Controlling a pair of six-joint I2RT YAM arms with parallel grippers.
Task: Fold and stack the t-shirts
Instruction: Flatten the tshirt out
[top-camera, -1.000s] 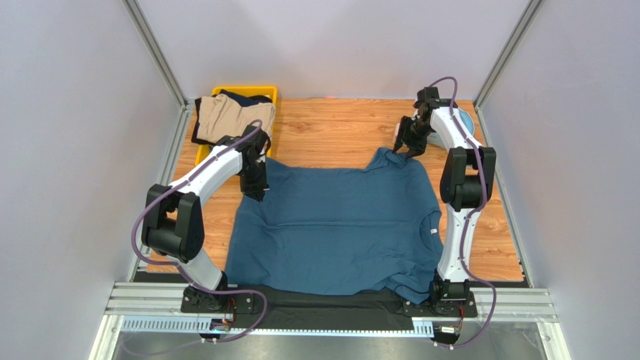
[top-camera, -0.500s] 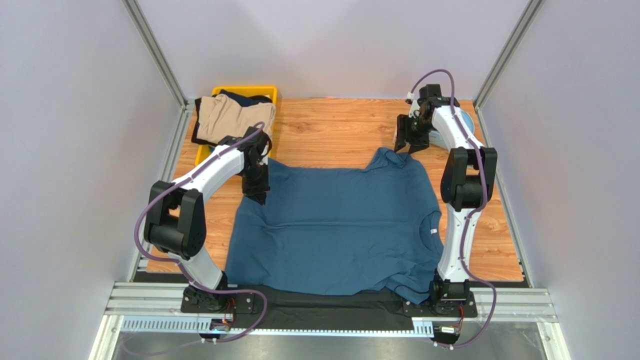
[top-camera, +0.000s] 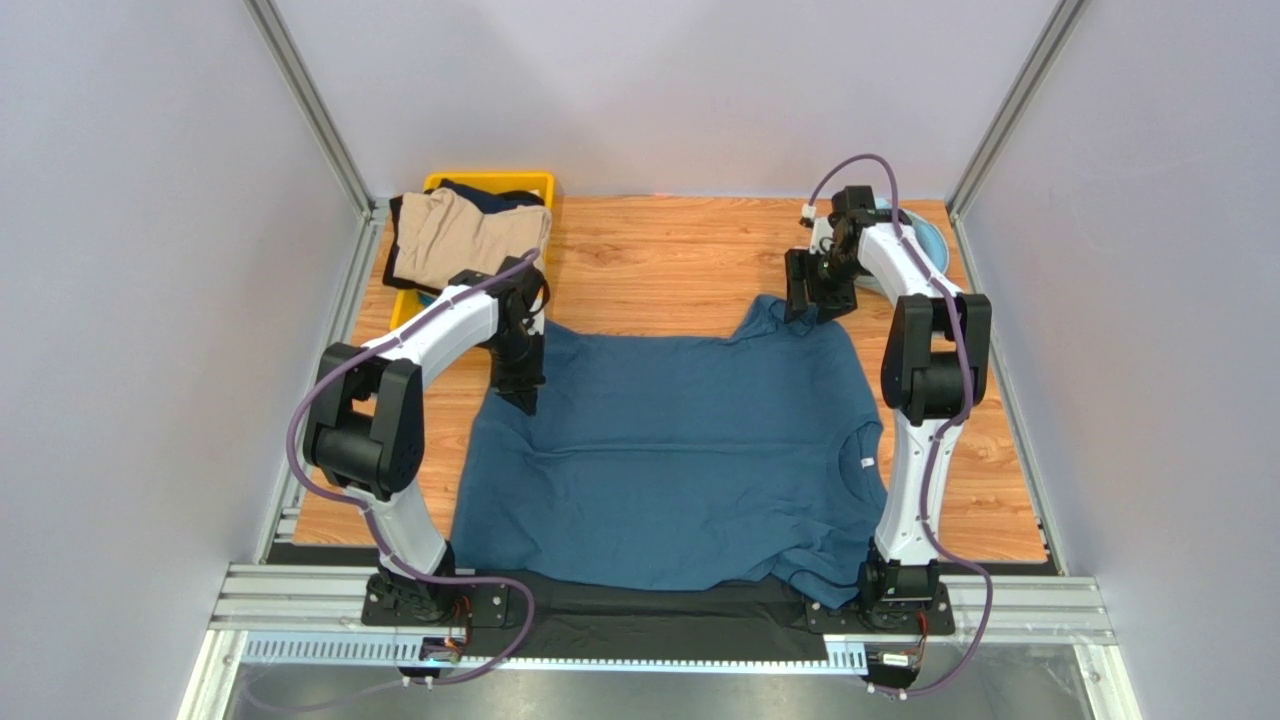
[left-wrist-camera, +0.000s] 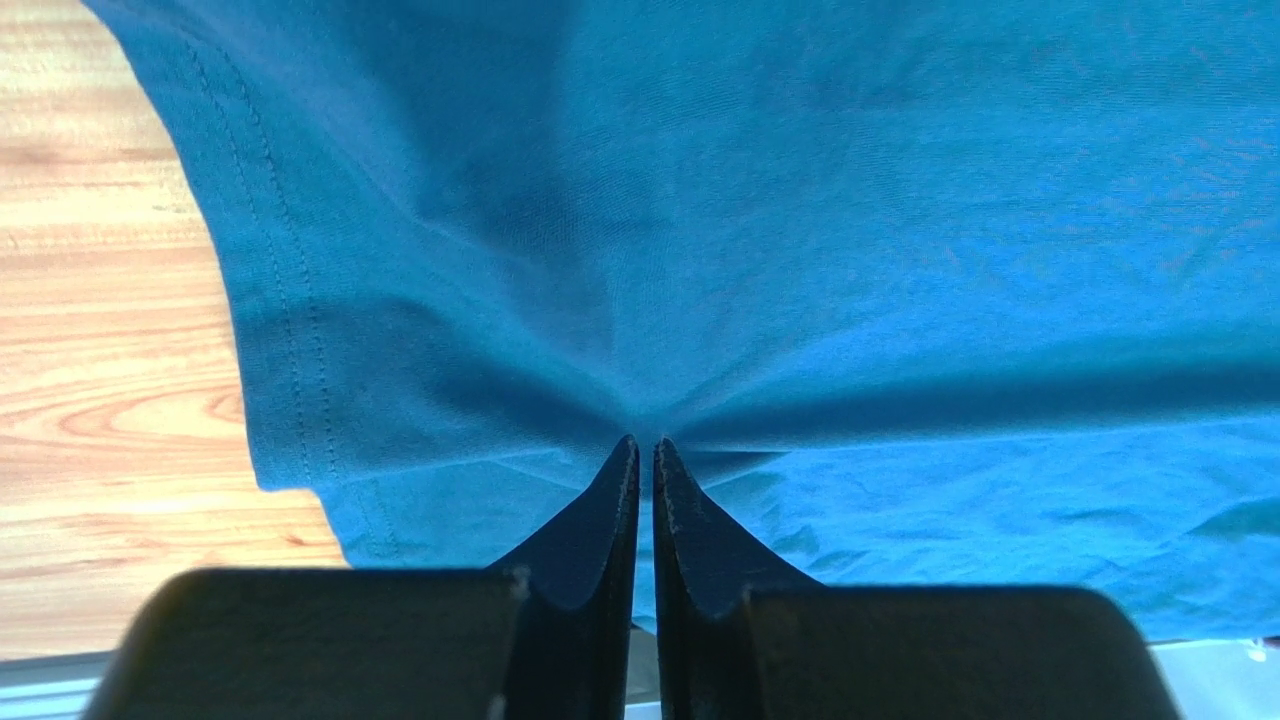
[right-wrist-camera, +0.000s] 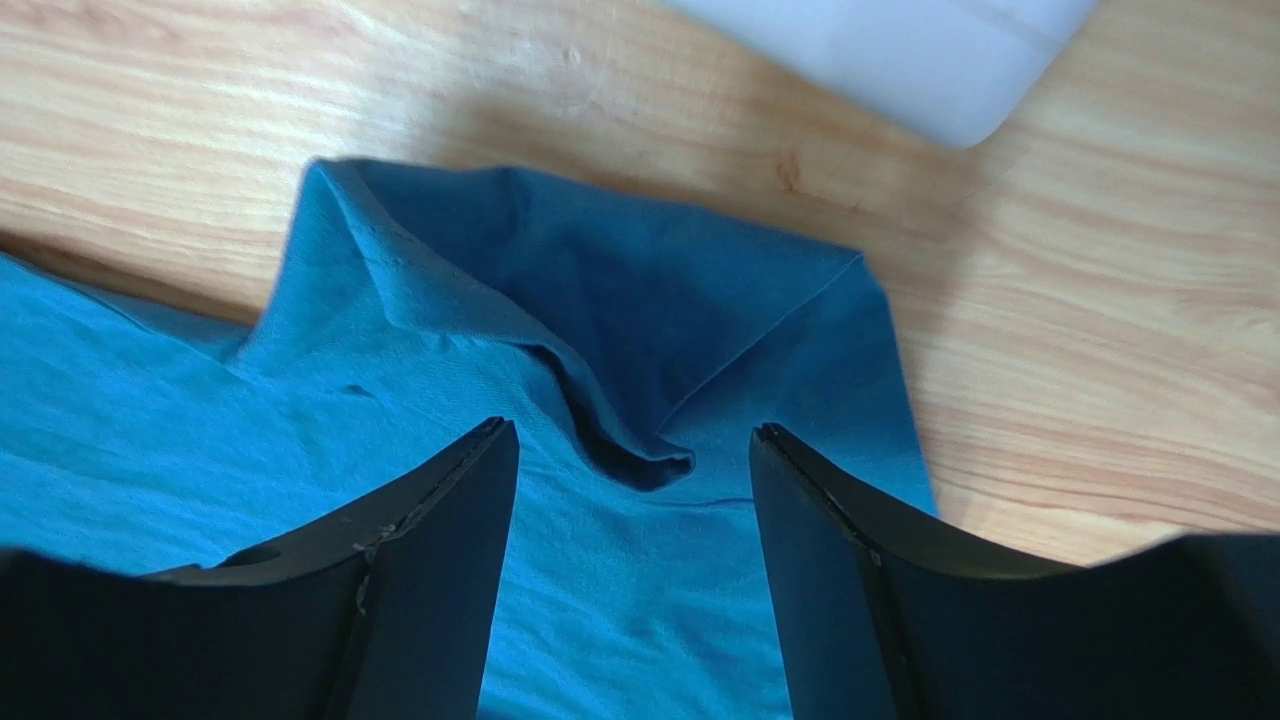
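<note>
The t-shirt's far side needs to fold over, so I should next pinch the teal-blue t-shirt's crumpled far sleeve at its folded-over edge (top-camera: 803, 321) (right-wrist-camera: 640, 462) with my right gripper.
A large teal-blue t-shirt (top-camera: 676, 450) lies spread flat on the wooden table, its collar at the right. My left gripper (top-camera: 519, 393) is shut and empty just above the left part of the shirt; in the left wrist view the closed tips (left-wrist-camera: 646, 444) hover over a pucker of the teal cloth (left-wrist-camera: 842, 225). My right gripper (top-camera: 807, 305) is open and empty just above the crumpled far-right sleeve (right-wrist-camera: 631, 345), with the jaws wide apart (right-wrist-camera: 631, 432). A tan t-shirt (top-camera: 458, 233) and a dark navy garment (top-camera: 489, 195) are bunched at the back left.
The tan and navy garments sit in a yellow bin (top-camera: 538, 183) at the far-left corner. A light-blue object (top-camera: 932, 240) lies at the far-right corner behind the right arm. Metal frame posts and grey walls ring the table (top-camera: 661, 255).
My right gripper has opened a little wider and come down toward the far-right sleeve, shifting slightly left. The left arm's elbow has swung a little to the right while its gripper stays shut and empty above the shirt.
</note>
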